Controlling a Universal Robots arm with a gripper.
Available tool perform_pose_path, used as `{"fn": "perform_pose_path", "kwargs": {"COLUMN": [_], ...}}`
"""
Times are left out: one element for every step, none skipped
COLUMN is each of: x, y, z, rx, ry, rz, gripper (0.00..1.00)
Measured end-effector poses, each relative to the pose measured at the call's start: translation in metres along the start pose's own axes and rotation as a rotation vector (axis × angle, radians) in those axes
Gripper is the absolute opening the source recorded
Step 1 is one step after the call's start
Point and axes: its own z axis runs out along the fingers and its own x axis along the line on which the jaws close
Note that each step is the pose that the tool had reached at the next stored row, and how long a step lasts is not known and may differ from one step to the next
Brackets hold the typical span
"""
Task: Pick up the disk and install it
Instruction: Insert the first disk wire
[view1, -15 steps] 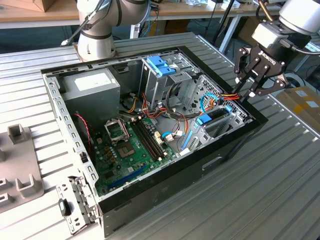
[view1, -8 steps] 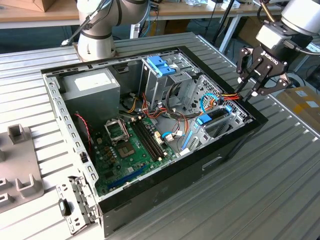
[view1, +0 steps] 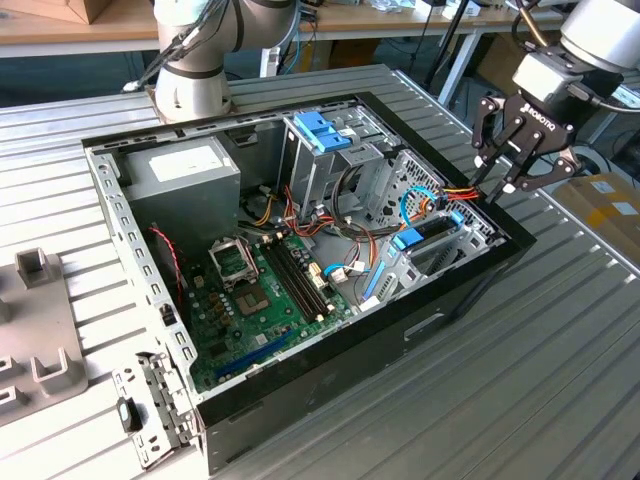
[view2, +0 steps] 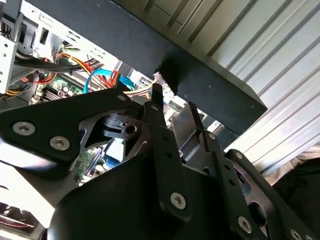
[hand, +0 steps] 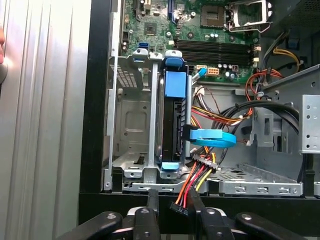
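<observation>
My gripper grabs the black power connector by its plastic housing (hand: 179, 208) at the end of the colored wires next, to install the disk (hand: 172, 120).
The disk (hand: 172, 130) stands on edge in a slot of the metal drive cage (hand: 132, 125) at the corner of the open computer case, with its blue carrier frame (hand: 175, 82) around it. In the exterior view the disk (view1: 415, 238) sits at the case's right end. My gripper (view1: 500, 190) hovers just above and outside that corner, over the black case wall. In the first wrist view the gripper (hand: 174, 195) is open, its fingers (hand: 152, 200) apart. A black connector (hand: 179, 207) on red and yellow wires lies between them. The second wrist view shows the gripper (view2: 174, 102) by the case rim.
A blue flat cable (hand: 212, 137) is plugged in beside the disk. A tall cage with a blue handle (view1: 322, 130), a grey power-supply box (view1: 180, 170) and the green motherboard (view1: 265, 290) fill the case. Another arm's base (view1: 195, 80) stands behind. Grey fixtures (view1: 40, 330) lie on the ribbed table (view1: 520, 380).
</observation>
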Motion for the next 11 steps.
{"fn": "perform_pose_path", "kwargs": {"x": [-0.0001, -0.0002, -0.0003, -0.0004, -0.0005, -0.0009, -0.0012, -0.0019, -0.0026, -0.0036, -0.0045], "y": [-0.0001, -0.0003, -0.0004, -0.0005, -0.0007, -0.0013, -0.0019, -0.0028, -0.0036, -0.0046, -0.0055], "z": [0.0005, 0.0007, 0.0009, 0.0012, 0.0014, 0.0016, 0.0017, 0.0018, 0.0020, 0.0022, 0.0023], "rx": [-0.0008, -0.0014, -0.0019, -0.0024, -0.0027, -0.0032, -0.0034, -0.0036, -0.0037, -0.0039, -0.0041], "ry": [0.0016, 0.0030, 0.0040, 0.0049, 0.0057, 0.0067, 0.0073, 0.0078, 0.0079, 0.0082, 0.0086], "rz": [-0.023, -0.042, -0.055, -0.069, -0.080, -0.093, -0.099, -0.105, -0.109, -0.115, -0.120], "gripper": [0.37, 0.37, 0.37, 0.37, 0.37, 0.37, 0.37, 0.37, 0.37, 0.37, 0.37]}}
